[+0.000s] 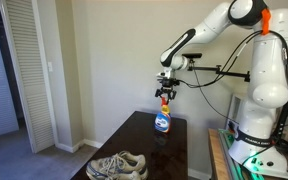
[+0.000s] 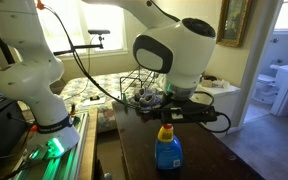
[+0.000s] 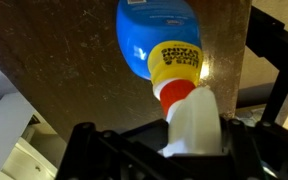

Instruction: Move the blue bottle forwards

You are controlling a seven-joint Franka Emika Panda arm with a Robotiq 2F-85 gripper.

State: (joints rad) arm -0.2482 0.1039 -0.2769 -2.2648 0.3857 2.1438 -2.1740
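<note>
My gripper should keep holding the blue bottle (image 1: 162,121) for now and move it about 17 cm outward and about 4 cm to the right, until the bottle's base rests by the table's far edge. It's too early to let go, as the blue base is still short of it.
The blue bottle (image 1: 162,121) stands upright on the dark table (image 1: 189,150), near its far end. It has a blue body, a yellow band and an orange-red top. It also shows in an exterior view (image 2: 167,152) and in the wrist view (image 3: 156,35). My gripper (image 1: 165,95) comes straight down over it, also in an exterior view (image 2: 170,112). In the wrist view the jaws (image 3: 194,125) sit tight on both sides of the bottle's white cap. The bottle's base rests on the table.
A pair of grey sneakers (image 1: 117,165) lies at the table's near end. The robot base (image 1: 254,140) stands beside the table, with a green-lit unit (image 2: 49,145) at its foot. A wire basket (image 2: 134,88) stands behind the table.
</note>
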